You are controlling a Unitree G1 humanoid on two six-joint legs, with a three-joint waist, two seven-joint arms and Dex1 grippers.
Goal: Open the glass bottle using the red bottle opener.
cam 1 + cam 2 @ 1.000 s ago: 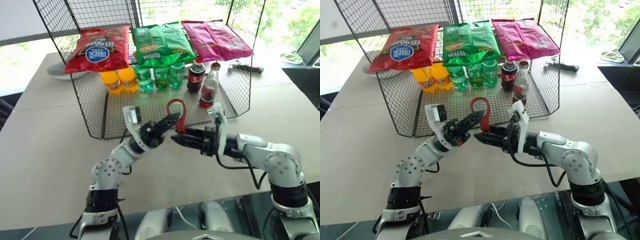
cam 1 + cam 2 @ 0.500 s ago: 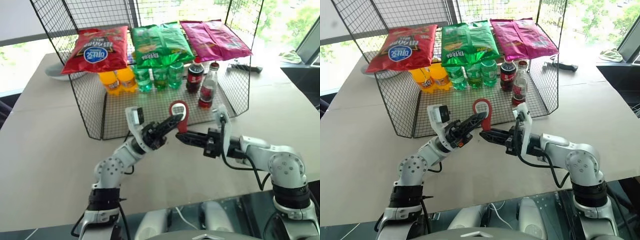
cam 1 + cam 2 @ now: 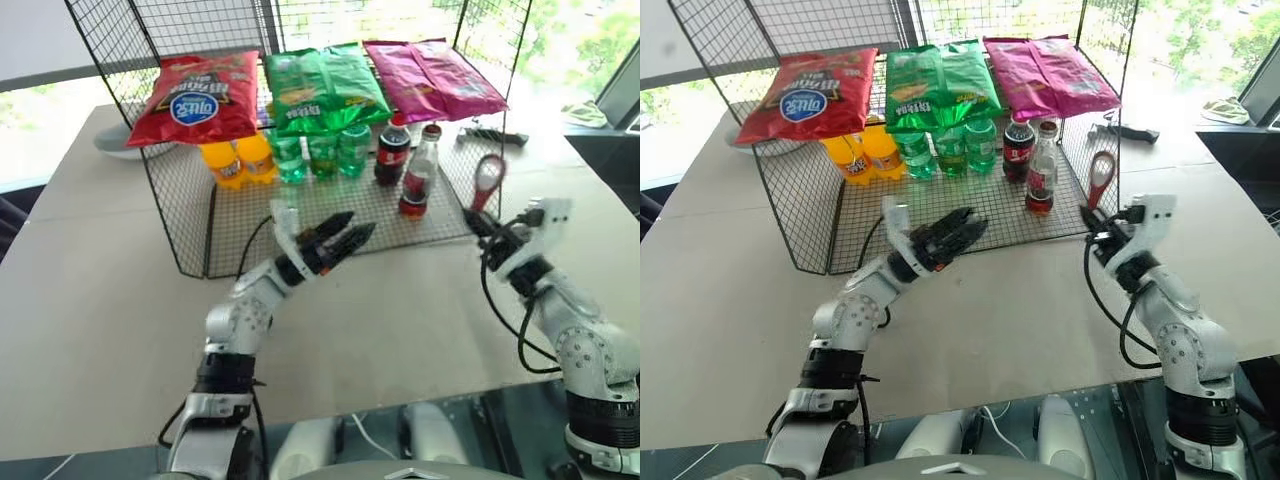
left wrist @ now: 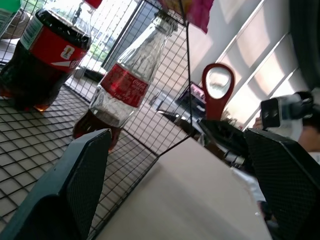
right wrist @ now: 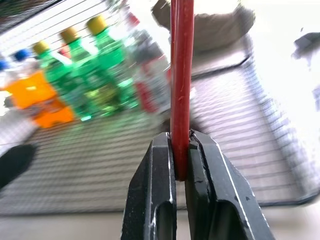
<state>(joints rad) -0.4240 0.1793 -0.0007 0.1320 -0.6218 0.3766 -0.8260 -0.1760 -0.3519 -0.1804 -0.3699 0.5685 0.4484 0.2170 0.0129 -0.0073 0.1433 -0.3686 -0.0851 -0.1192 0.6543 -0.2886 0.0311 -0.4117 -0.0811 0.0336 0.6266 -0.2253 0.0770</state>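
Next, my left gripper grabs the glass bottle by its body, around the label, because the bottle still stands in the wire rack and needs to be brought out to the front for opening.
The glass bottle stands upright on the wire rack's lower shelf, front right, beside a fatter dark cola bottle. To its right, just outside the rack's front right corner, the red bottle opener stands upright above the table, looped head up. My right gripper is shut on its handle; the right wrist view shows the opener pinched edge-on between the fingers. My left gripper is open and empty over the shelf's front edge, left of the bottle. The left wrist view shows the bottle and opener ahead.
The black wire rack carries red, green and pink chip bags on top. Below stand orange bottles, green bottles and a dark cola bottle with a red cap. A dark tool lies on the beige table behind the rack's right side.
My left gripper let go of the opener, opened wide and moved a little towards the rack. My right gripper swung to the right with the opener, now beyond the rack's corner.
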